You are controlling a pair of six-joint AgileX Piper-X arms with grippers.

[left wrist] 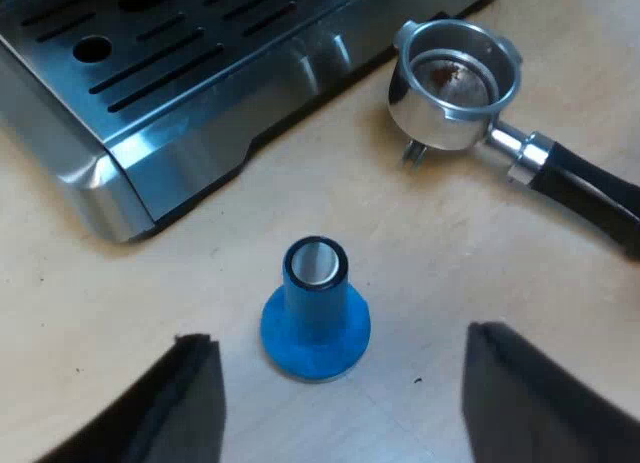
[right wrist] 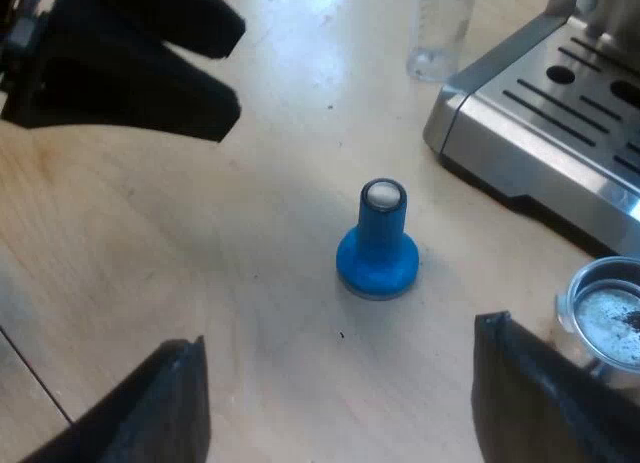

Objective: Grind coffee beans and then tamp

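Observation:
My left gripper is to grab the tamper next by the narrow upright handle [left wrist: 316, 283], because the tamper's base below it widens into a wide round disc [left wrist: 316, 355].
A blue tamper [left wrist: 315, 308] stands upright on the wooden table, its metal-capped top facing up. My left gripper [left wrist: 338, 335] hovers over it, open, one finger on each side and neither touching. The metal holder [left wrist: 455, 78] lies loose on the table beside the machine's drip tray [left wrist: 150, 73]; its dark handle [left wrist: 590, 188] points away, and the basket holds only a little brown residue. My right gripper [right wrist: 340, 331] is open too, nothing between its fingers, a short way from the tamper [right wrist: 377, 243]. The holder's basket [right wrist: 610, 313] is close to one right finger. The left gripper [right wrist: 130, 63] hangs beyond the tamper.
The espresso machine [right wrist: 560, 113] has its slotted steel drip tray close to the tamper. A measuring glass [right wrist: 440, 33] stands on the table by the machine's corner. Bare wooden tabletop [right wrist: 200, 243] surrounds the tamper.

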